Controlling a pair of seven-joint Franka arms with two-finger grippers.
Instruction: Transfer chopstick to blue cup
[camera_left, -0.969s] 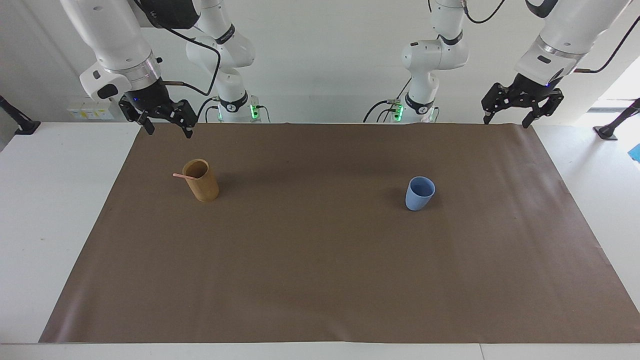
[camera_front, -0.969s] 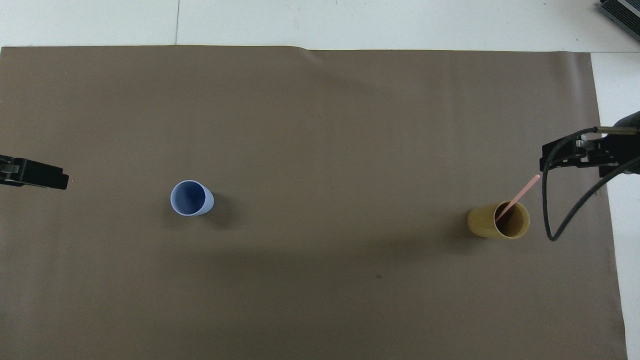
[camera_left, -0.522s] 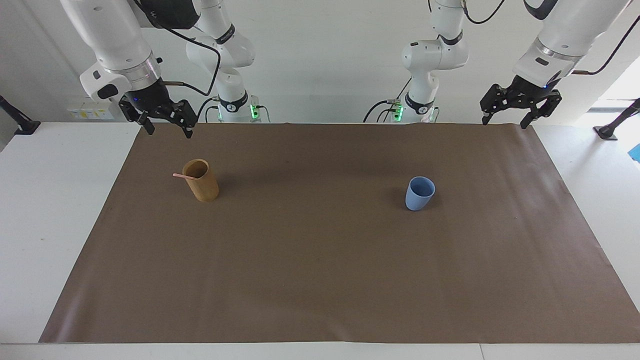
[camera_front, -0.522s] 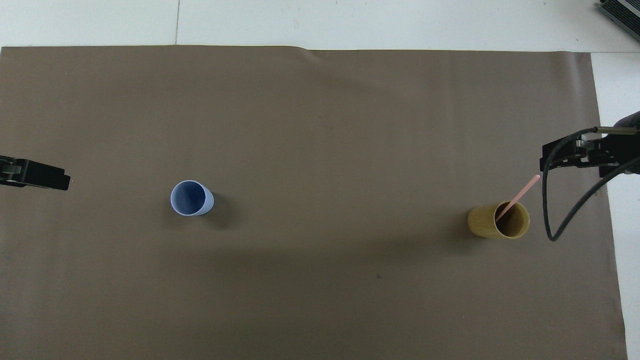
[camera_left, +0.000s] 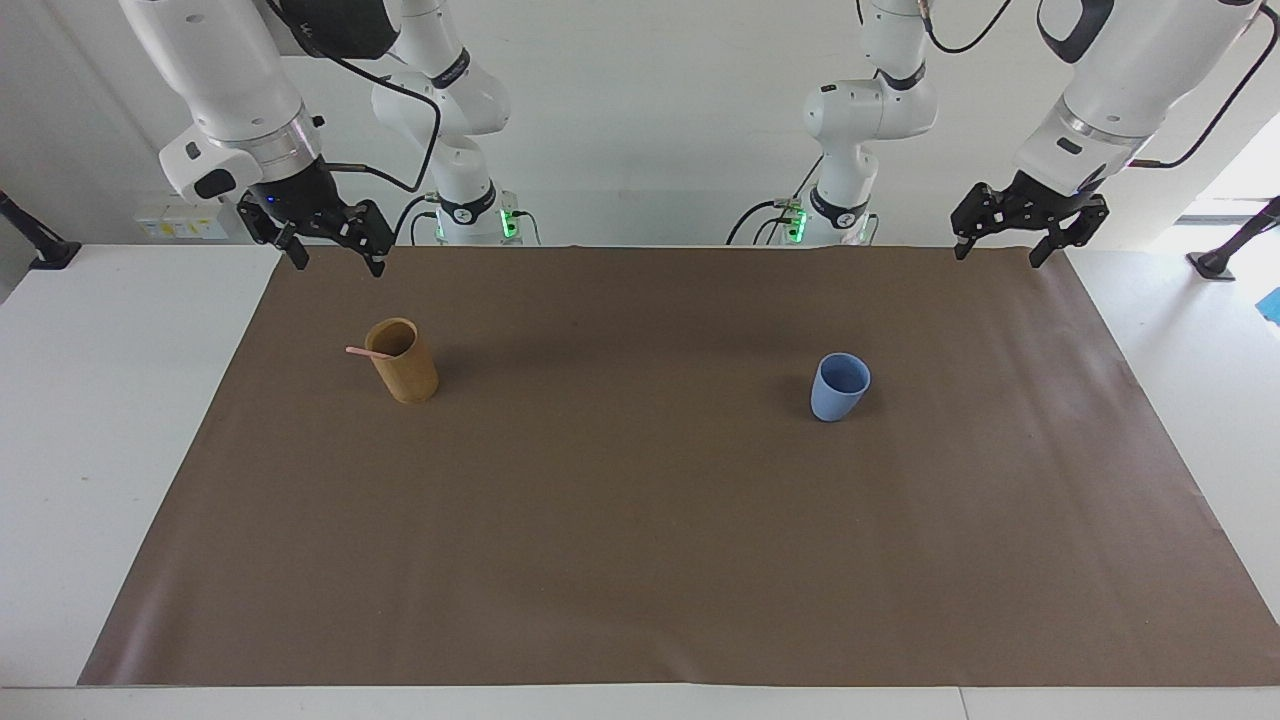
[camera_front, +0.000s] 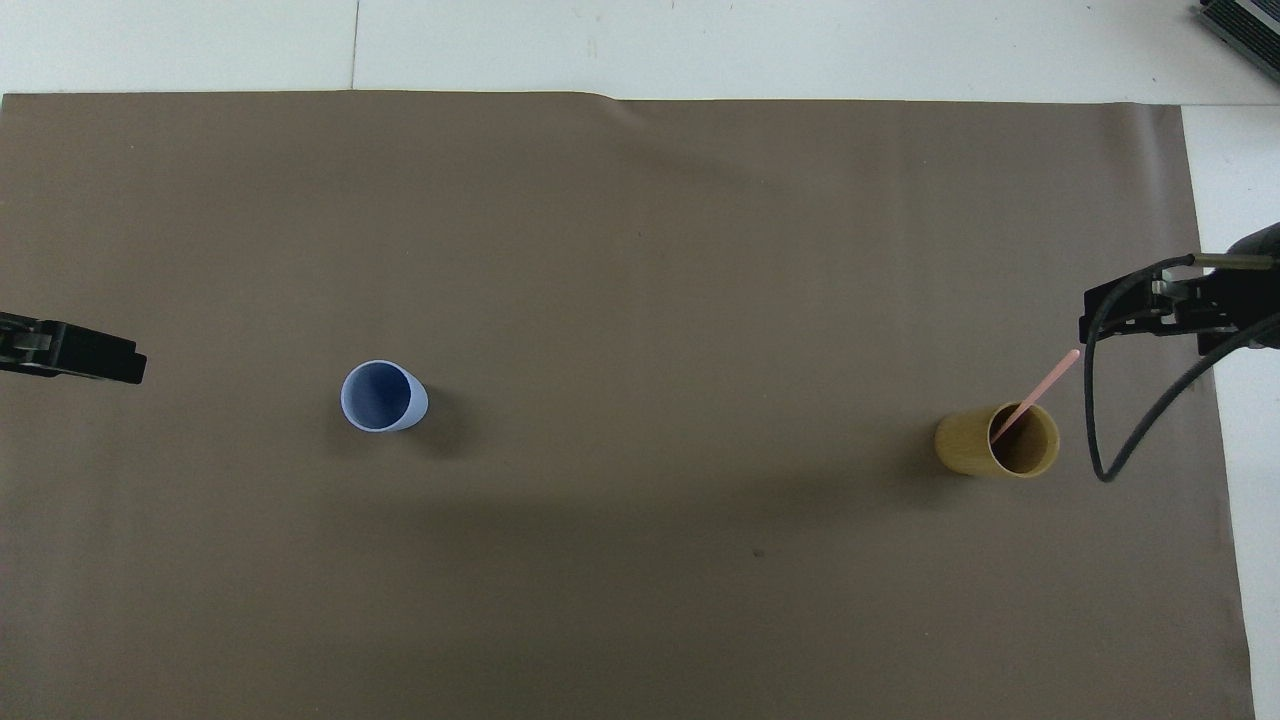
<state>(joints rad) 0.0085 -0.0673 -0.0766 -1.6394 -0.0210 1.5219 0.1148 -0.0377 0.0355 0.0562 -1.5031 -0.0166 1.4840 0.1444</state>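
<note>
Next, my right gripper picks up the pale pink chopstick by its upper loose end (camera_front: 1070, 360) to transfer it into the blue cup.
The pale pink chopstick (camera_left: 364, 352) (camera_front: 1036, 399) stands slanted in the tan cup (camera_left: 404, 365) (camera_front: 975, 443), its free end leaning out toward the right arm's end of the table. The empty light-blue cup (camera_left: 838, 389) (camera_front: 383, 396) stands upright toward the left arm's end. My right gripper (camera_left: 338, 263) (camera_front: 1140, 312) hangs open in the air over the mat's side edge at its own end, apart from the tan cup. My left gripper (camera_left: 997, 255) (camera_front: 95, 358) hangs open over the mat's side at its end, holding nothing.
A brown mat (camera_left: 640, 560) (camera_front: 640, 220) covers most of the white table (camera_left: 110, 400). The two cups stand far apart on it. A black cable (camera_front: 1130, 440) loops down from the right arm beside the tan cup.
My left gripper has drifted a little toward the middle of the table. The right arm, the cups and the chopstick have not moved.
</note>
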